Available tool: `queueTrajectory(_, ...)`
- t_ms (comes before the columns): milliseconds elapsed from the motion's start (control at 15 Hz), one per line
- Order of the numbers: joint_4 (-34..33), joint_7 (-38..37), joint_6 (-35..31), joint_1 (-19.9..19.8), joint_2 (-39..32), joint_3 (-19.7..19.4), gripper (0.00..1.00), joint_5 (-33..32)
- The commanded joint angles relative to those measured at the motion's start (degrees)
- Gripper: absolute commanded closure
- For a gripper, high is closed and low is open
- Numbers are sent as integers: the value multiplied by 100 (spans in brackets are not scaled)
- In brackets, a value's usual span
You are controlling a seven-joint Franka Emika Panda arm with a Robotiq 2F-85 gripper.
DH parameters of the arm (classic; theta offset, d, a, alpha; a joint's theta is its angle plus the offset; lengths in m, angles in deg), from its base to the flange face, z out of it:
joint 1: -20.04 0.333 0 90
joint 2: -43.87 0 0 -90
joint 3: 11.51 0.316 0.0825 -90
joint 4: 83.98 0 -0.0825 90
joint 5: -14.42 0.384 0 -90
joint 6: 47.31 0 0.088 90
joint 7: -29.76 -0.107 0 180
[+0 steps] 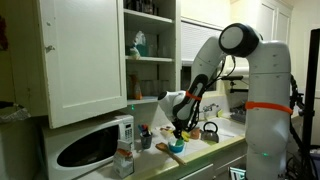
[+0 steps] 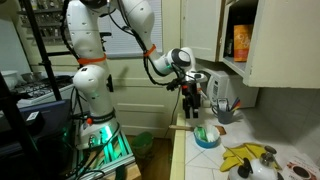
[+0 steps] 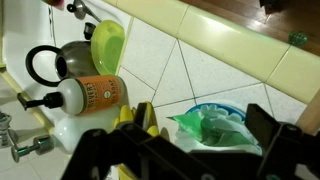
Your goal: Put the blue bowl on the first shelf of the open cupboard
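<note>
The robot next needs to grab the bowl's rim from above with its gripper and leave the bowl's base free, so that it can set the blue bowl (image 1: 176, 147) upright on the first shelf.
The blue bowl (image 1: 176, 147) sits on the tiled counter, filled with green and white crumpled material; it also shows in an exterior view (image 2: 207, 135) and the wrist view (image 3: 213, 106). My gripper (image 1: 181, 126) hangs just above it, open and empty, with a finger on either side of the bowl in the wrist view (image 3: 195, 140). It also shows in an exterior view (image 2: 192, 102). The open cupboard (image 1: 85, 60) hangs up at the left with its door swung out. Its first shelf (image 1: 157, 97) carries an orange pack. The cupboard also shows in an exterior view (image 2: 270, 40).
A white microwave (image 1: 90, 145) stands under the cupboard. A teal bottle (image 1: 139, 44) is on a higher shelf. Near the bowl are an orange bottle (image 3: 95, 92), a green dish (image 3: 108, 42), a kettle (image 2: 255, 170) and a utensil holder (image 2: 225, 112).
</note>
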Motion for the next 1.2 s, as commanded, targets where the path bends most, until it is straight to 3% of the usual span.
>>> queueTrajectory(0,-726,55,257,399,-942,-175,0,556)
queueTrajectory(200,-1064,248,303,604,-1353,-205,0,1138)
queueTrajectory(467,-1517,1698,199,578,-1809,-241,0,1903)
queueTrajectory(800,-2069,2998,416,549,-2286,-359,0,2431)
queueTrajectory(867,-2160,3109,503,568,-2353,-371,7,2496)
queueTrajectory(933,-2213,3150,566,603,-2389,-385,26,2509)
queueTrajectory(1133,-2334,3228,682,647,-2472,-380,50,2552)
